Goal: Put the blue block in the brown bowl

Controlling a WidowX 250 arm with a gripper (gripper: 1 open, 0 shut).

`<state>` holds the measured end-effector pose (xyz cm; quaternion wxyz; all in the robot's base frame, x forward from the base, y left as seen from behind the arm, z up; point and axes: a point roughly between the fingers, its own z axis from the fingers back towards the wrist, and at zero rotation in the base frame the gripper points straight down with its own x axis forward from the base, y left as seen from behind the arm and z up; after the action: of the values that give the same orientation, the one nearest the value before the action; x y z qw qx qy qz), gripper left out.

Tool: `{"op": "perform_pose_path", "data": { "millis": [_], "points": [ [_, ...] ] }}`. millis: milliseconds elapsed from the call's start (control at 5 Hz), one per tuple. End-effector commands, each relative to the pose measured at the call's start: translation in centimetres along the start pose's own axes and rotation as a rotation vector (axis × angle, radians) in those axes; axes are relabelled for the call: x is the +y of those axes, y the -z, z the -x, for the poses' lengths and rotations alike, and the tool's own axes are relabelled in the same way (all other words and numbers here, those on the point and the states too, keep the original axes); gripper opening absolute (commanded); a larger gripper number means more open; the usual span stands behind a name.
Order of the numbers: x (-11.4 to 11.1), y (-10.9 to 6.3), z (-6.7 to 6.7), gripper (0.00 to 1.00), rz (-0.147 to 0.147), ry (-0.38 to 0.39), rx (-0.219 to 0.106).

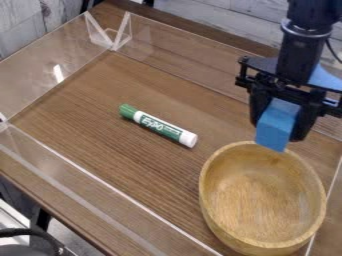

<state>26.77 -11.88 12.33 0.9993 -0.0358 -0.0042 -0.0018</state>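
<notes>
My gripper should move the blue block about 5 cm across, toward the middle of the brown bowl, and lower it about 4 cm before it releases the block, because the block's lower end is still above the far rim of the bowl.
The blue block (275,128) hangs in the air, pinched between the black fingers of my gripper (278,112), which points straight down and is shut on it. The block's lower end sits just above the far rim of the brown bowl (263,196), a large round wooden bowl at the near right of the table. The bowl has nothing in it.
A green-and-white marker (156,125) lies on the wooden tabletop to the left of the bowl. Clear acrylic walls (54,70) fence the table on the left and near sides, with a clear corner piece (110,33) at the back left.
</notes>
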Motion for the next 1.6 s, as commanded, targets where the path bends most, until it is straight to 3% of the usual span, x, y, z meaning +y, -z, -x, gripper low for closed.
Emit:
{"op": "perform_pose_path", "data": {
  "millis": [0,600,1000,1400],
  "points": [
    [-0.7,-1.6,1.4,0.0,0.022,0.026,-0.05],
    [-1.5,0.5,4.5,0.0,0.018,0.035,-0.066],
    [-1.7,3.3,5.0,0.0,0.02,0.033,-0.089],
    [-1.4,3.8,5.0,0.0,0.056,0.03,-0.093]
  ]
}}
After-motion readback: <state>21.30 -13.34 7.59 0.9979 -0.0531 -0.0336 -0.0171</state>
